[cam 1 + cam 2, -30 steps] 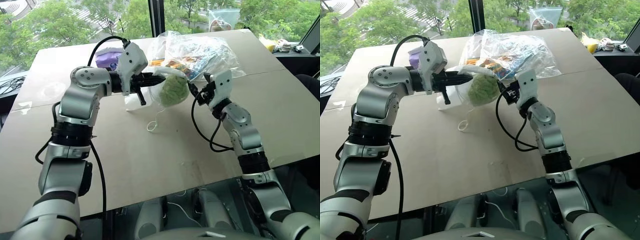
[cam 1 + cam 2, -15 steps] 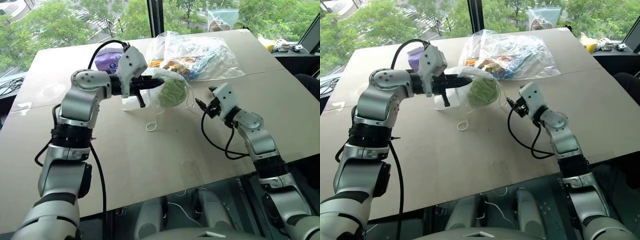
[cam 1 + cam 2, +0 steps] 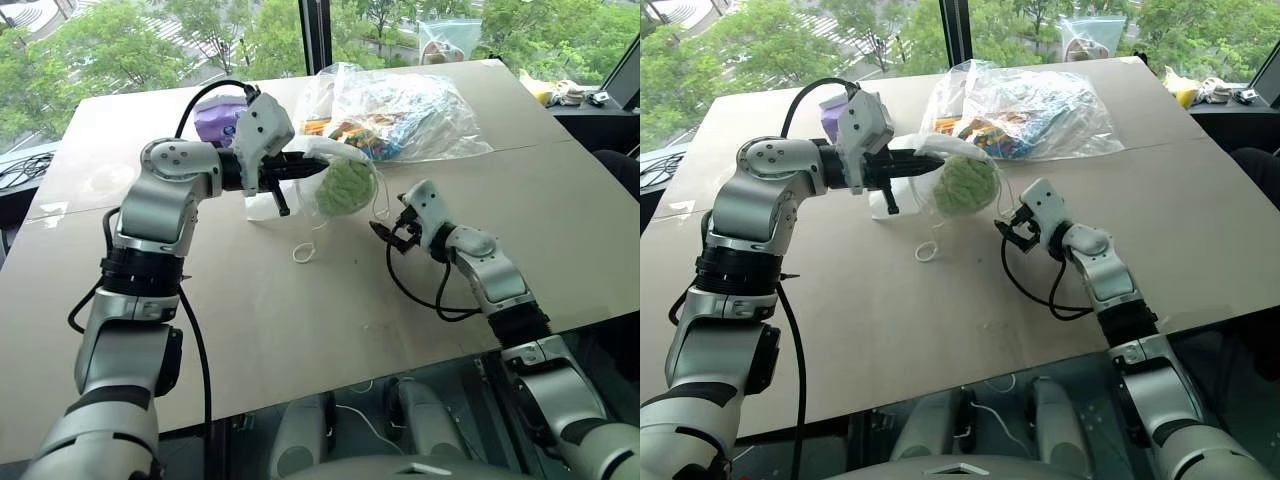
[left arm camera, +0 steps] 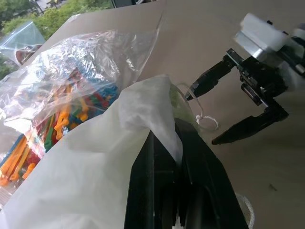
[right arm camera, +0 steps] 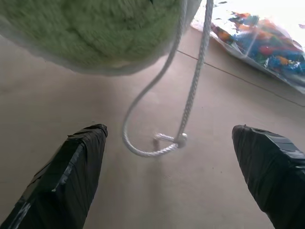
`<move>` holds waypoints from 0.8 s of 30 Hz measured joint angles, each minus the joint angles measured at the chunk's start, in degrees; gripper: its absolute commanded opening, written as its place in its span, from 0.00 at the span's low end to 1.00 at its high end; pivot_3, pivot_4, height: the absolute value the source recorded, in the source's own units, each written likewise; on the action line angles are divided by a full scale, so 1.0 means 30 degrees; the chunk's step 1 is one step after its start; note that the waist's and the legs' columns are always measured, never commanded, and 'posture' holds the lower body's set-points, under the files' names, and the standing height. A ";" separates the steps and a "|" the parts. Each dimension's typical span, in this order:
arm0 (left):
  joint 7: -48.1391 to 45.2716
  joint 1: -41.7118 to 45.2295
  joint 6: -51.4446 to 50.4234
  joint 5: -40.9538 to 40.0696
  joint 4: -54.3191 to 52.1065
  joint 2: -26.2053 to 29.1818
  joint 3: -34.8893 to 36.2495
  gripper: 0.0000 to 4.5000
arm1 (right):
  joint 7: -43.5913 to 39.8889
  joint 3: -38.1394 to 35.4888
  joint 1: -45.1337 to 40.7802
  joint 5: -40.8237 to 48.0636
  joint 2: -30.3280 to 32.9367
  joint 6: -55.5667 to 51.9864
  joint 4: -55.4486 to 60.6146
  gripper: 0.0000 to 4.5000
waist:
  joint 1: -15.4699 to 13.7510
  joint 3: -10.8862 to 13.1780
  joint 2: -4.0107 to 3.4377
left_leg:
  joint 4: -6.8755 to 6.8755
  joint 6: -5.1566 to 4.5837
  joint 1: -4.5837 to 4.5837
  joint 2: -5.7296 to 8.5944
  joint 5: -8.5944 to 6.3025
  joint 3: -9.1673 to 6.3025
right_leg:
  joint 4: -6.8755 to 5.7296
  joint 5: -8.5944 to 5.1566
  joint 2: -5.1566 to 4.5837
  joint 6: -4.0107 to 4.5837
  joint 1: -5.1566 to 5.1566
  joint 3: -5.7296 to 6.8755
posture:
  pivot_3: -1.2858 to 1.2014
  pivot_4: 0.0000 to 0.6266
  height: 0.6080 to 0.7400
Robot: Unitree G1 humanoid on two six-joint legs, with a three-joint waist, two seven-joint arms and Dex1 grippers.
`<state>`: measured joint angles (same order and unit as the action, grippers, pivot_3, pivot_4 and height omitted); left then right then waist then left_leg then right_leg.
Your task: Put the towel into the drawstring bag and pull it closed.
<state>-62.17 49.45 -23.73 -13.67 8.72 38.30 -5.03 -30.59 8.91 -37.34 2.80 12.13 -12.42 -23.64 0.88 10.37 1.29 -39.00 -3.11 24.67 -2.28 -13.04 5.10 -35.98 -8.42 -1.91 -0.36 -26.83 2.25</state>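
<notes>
Next, my right gripper grabs the white cord by its dangling loop (image 3: 382, 205). Then my right gripper pulls the drawstring bag (image 3: 325, 150) closed.
My left gripper (image 3: 320, 168) is shut on the rim of the drawstring bag (image 3: 325, 150) and holds its mouth up while the bag rests on the table. The light green towel (image 3: 346, 186) sits inside as a round lump, showing uncovered at the bag's open mouth. One cord loop (image 3: 303, 252) trails down onto the tabletop. Another cord loop (image 5: 186, 95) dangles on the bag's right side. My right gripper (image 3: 385, 232) is open, low over the table, just below and right of the bag, its fingers (image 5: 71, 176) spread on either side of that dangling cord without touching it.
A clear plastic bag of colourful sticks (image 3: 400, 105) lies right behind the drawstring bag. A purple object (image 3: 215, 120) sits at the back left, and the bag's own white body (image 3: 262, 205) lies under my left gripper. Small items (image 3: 545, 90) rest at the far right edge.
My right gripper has sunk from beside the bag to just over the table, turned more to the left, and spread its fingers wider. The left gripper and the bag have stayed put.
</notes>
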 measured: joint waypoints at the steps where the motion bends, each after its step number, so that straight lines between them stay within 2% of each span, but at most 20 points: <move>1: -0.0017 0.0001 0.0000 0.0004 -0.0026 0.0001 0.0000 0.00 | 0.0104 -0.0291 -0.0185 0.0209 -0.0477 0.0161 -0.0576 0.99 | 0.0007 0.0000 0.0000 | 0.0001 0.0000 0.0002 -0.0005 0.0000 -0.0008 | -0.0004 0.0006 0.0008 -0.0010 0.0000 0.0003 | 0.52 0.24 1.00; 3: -0.0025 0.0002 0.0000 0.0005 -0.0058 -0.0038 -0.0014 0.00 | 0.0423 -0.0522 -0.0683 0.0451 -0.1213 0.0713 -0.1746 0.99 | 0.0078 0.0001 -0.0001 | 0.0004 0.0001 0.0000 -0.0010 0.0000 -0.0002 | -0.0005 0.0042 0.0015 -0.0068 -0.0003 -0.0003 | 0.52 0.24 1.00; 4: -0.0027 0.0002 0.0000 0.0005 -0.0065 -0.0060 -0.0019 0.00 | 0.0561 -0.0698 -0.0910 0.0549 -0.1471 0.1060 -0.2300 0.88 | 0.0079 0.0001 -0.0001 | 0.0004 0.0001 0.0000 -0.0010 0.0000 -0.0004 | -0.0005 0.0043 0.0014 -0.0070 -0.0003 -0.0002 | 0.52 0.24 1.00; 5: -0.0026 0.0003 0.0001 0.0008 -0.0066 -0.0059 -0.0019 0.00 | 0.0722 -0.1013 -0.1160 0.0660 -0.1710 0.1443 -0.2881 0.83 | 0.0060 0.0001 -0.0001 | 0.0005 0.0000 0.0005 -0.0009 0.0000 -0.0005 | -0.0004 0.0044 0.0011 -0.0072 -0.0003 -0.0001 | 0.52 0.24 1.00; 10: -0.0030 0.0001 -0.0060 0.0006 -0.0071 0.0051 -0.0014 0.00 | 0.0700 -0.1690 -0.1215 0.1072 -0.1821 0.1928 -0.3211 0.32 | -0.0005 0.0001 -0.0001 | 0.0004 -0.0001 0.0012 -0.0009 0.0000 0.0004 | 0.0004 0.0043 -0.0011 -0.0073 -0.0001 -0.0011 | 0.52 0.24 1.00; 11: -0.0030 -0.0001 -0.0068 0.0006 -0.0073 0.0079 -0.0014 0.00 | 0.0667 -0.1827 -0.1212 0.1121 -0.1785 0.1940 -0.3206 0.25 | -0.0003 0.0000 -0.0001 | 0.0003 -0.0001 0.0010 -0.0008 0.0000 0.0006 | 0.0004 0.0043 -0.0012 -0.0073 -0.0001 -0.0013 | 0.52 0.24 1.00; 13: -0.0028 -0.0033 -0.0074 0.0005 -0.0079 0.0092 -0.0014 0.00 | 0.0592 -0.1830 -0.1109 0.1120 -0.1580 0.1962 -0.3083 0.02 | 0.0005 0.0001 -0.0001 | 0.0004 -0.0001 0.0007 -0.0007 0.0000 0.0002 | 0.0001 0.0043 -0.0010 -0.0072 -0.0001 -0.0009 | 0.52 0.24 1.00; 19: -0.0032 -0.0065 -0.0654 -0.0018 -0.0106 0.0088 -0.0014 0.00 | 0.0678 -0.1824 -0.0602 0.1013 -0.1229 0.1692 -0.2256 0.02 | 0.0035 0.0000 -0.0001 | 0.0004 0.0000 0.0004 -0.0007 0.0000 -0.0003 | -0.0007 0.0044 -0.0001 -0.0072 -0.0001 -0.0005 | 0.52 0.24 1.00; 24: 0.0152 -0.0064 -0.1232 -0.0024 -0.0120 0.0012 0.0007 0.00 | 0.1783 -0.2273 -0.0628 0.0874 -0.0806 0.1564 -0.1643 0.02 | 0.0034 0.0001 -0.0001 | 0.0003 0.0000 0.0002 -0.0007 0.0000 0.0000 | -0.0007 0.0043 -0.0003 -0.0071 -0.0001 -0.0007 | 0.52 0.24 1.00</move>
<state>-61.72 49.26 -27.43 -13.74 8.36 38.33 -5.01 -25.24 2.09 -39.22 5.43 9.72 -7.73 -28.57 0.98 10.38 1.29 -38.99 -3.11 24.68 -2.30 -13.04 5.10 -36.00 -8.29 -1.92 -0.58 -26.83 2.23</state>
